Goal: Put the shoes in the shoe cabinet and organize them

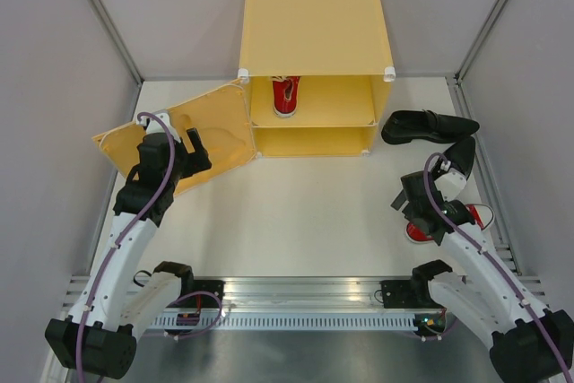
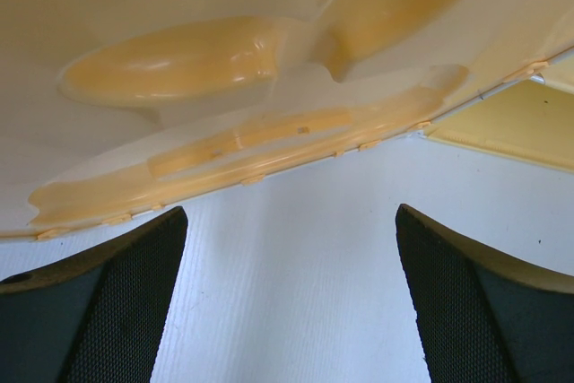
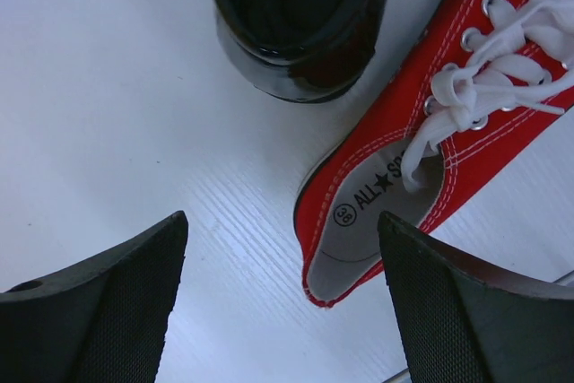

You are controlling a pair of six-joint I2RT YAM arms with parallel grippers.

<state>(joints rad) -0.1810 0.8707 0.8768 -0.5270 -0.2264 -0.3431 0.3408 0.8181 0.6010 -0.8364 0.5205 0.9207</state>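
The red sneaker's toe should stay free to go into the cabinet shelf first. My right gripper should grab the sneaker by its heel [image 1: 416, 233] [image 3: 320, 253] next.
The yellow-orange shoe cabinet [image 1: 314, 33] stands at the back, with its door [image 1: 215, 136] swung open to the left. One red sneaker [image 1: 286, 96] stands on the inner shelf. A second red sneaker [image 3: 421, 132] with white laces lies on the table at the right, and its heel sits just inside my right finger. My right gripper [image 1: 414, 220] [image 3: 282, 311] hovers open above it and holds nothing. A glossy black dress shoe [image 3: 300, 24] lies just beyond the sneaker's heel. Black dress shoes [image 1: 429, 126] rest right of the cabinet. My left gripper [image 1: 199, 152] [image 2: 291, 311] is open and empty at the embossed door's [image 2: 224, 87] lower edge.
Grey walls enclose the white table [image 1: 305, 213] on three sides. A metal rail [image 1: 305, 298] with both arm bases runs along the near edge. The open door takes up the back left corner.
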